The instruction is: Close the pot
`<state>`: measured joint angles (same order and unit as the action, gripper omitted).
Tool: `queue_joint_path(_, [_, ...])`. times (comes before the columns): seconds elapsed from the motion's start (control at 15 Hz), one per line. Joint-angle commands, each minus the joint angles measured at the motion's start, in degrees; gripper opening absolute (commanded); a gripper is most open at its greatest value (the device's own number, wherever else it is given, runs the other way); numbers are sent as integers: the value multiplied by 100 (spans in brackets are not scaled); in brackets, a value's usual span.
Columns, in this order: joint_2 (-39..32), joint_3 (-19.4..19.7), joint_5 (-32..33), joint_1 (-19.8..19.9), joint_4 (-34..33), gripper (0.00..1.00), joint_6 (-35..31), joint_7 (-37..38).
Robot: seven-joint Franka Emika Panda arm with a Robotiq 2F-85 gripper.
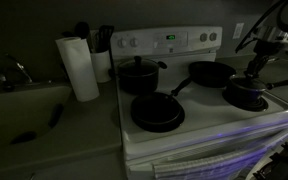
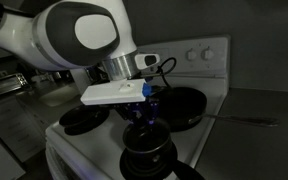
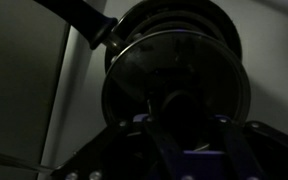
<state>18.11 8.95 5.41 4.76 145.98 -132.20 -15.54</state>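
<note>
My gripper is ready to release the glass lid, because the glass lid's edge lies level along the saucepan's rim in the exterior view.
The small black saucepan (image 1: 246,96) sits on the front burner of the white stove (image 1: 199,125), below the arm. It also shows in an exterior view (image 2: 147,158). In the wrist view its long handle (image 3: 79,15) runs to the upper left. The round glass lid (image 3: 154,70) lies over the pan's mouth, about level; I cannot tell if it rests on the rim. My gripper (image 3: 187,120) points straight down with its fingers on either side of the lid's knob, closed on it. It also shows in both exterior views (image 1: 254,68) (image 2: 144,118).
A taller two-handled black pot (image 1: 139,74) stands on a back burner. A wide frying pan (image 1: 157,112) sits on the other front burner and another (image 1: 210,72) at the back. A paper towel roll (image 1: 80,68) stands on the counter beside the stove. The scene is very dark.
</note>
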Motion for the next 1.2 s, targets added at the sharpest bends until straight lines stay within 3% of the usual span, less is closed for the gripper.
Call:
queue_joint_path(0.0, [-356,83,-194,-61,-126,15,-182,-319])
queue_joint_path(0.27, [-371,50,-194,-79,-121,15,-96,-400])
queue_joint_path(0.33, [-368,35,-177,-90,-127,48,-34,-424])
queue_joint_path(0.4, [-324,21,-180,-109,-137,66,39,-462])
queue_joint_path(0.73, [-52,-156,65,-165,-303,99,574,-407])
queue_joint_path(1.13, [495,-457,534,-200,-674,100,1606,-258])
